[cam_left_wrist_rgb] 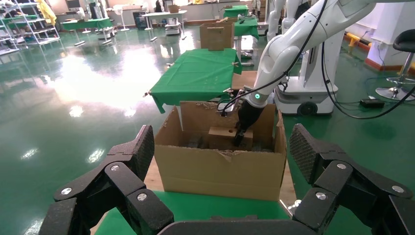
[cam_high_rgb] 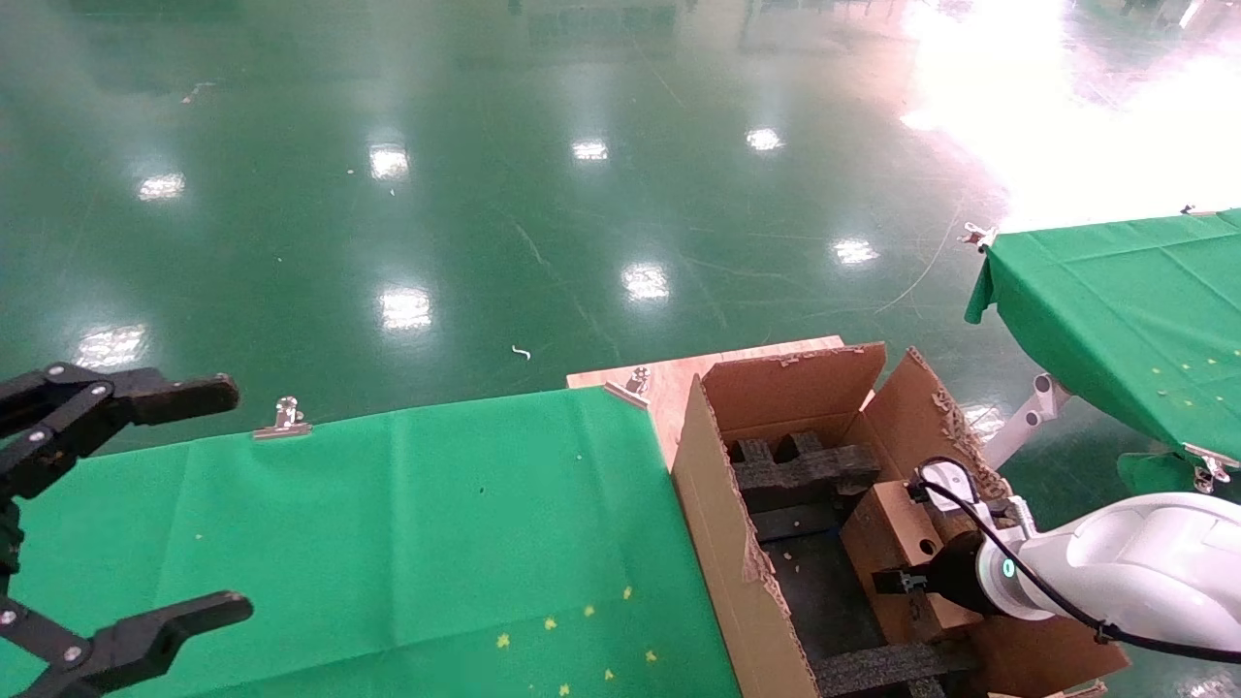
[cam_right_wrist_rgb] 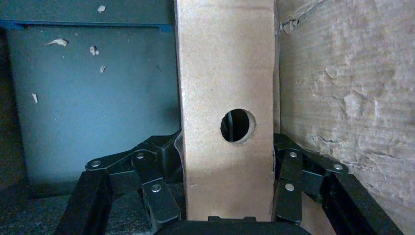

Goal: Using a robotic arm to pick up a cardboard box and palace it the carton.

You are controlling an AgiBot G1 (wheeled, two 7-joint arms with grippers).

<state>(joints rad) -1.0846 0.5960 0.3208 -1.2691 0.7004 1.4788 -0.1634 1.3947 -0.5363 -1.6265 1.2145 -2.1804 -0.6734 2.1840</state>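
I should open my right gripper now, because the small box is just a short drop above its resting place, inside the carton's sides.
The small brown cardboard box (cam_high_rgb: 897, 543) stands on edge inside the large torn carton (cam_high_rgb: 717, 504), close to its right-hand wall, with the round-holed narrow face up. The white robotic arm (cam_high_rgb: 1144, 562) reaches down into the carton, and its right gripper (cam_high_rgb: 911, 574) is shut on the box. The right wrist view shows the box (cam_right_wrist_rgb: 225, 73) pinched between the gripper's (cam_right_wrist_rgb: 227, 147) black fingers (cam_right_wrist_rgb: 156, 191), with the carton wall (cam_right_wrist_rgb: 352, 98) right beside it. My left gripper (cam_high_rgb: 238, 499) hangs open and holds nothing at the far left.
Black foam inserts (cam_high_rgb: 805, 470) line the carton's floor. The carton sits on a wooden board (cam_high_rgb: 669, 383) at the end of the green-clothed table (cam_high_rgb: 388, 533). A second green table (cam_high_rgb: 1134, 301) stands to the right, and shiny green floor lies beyond.
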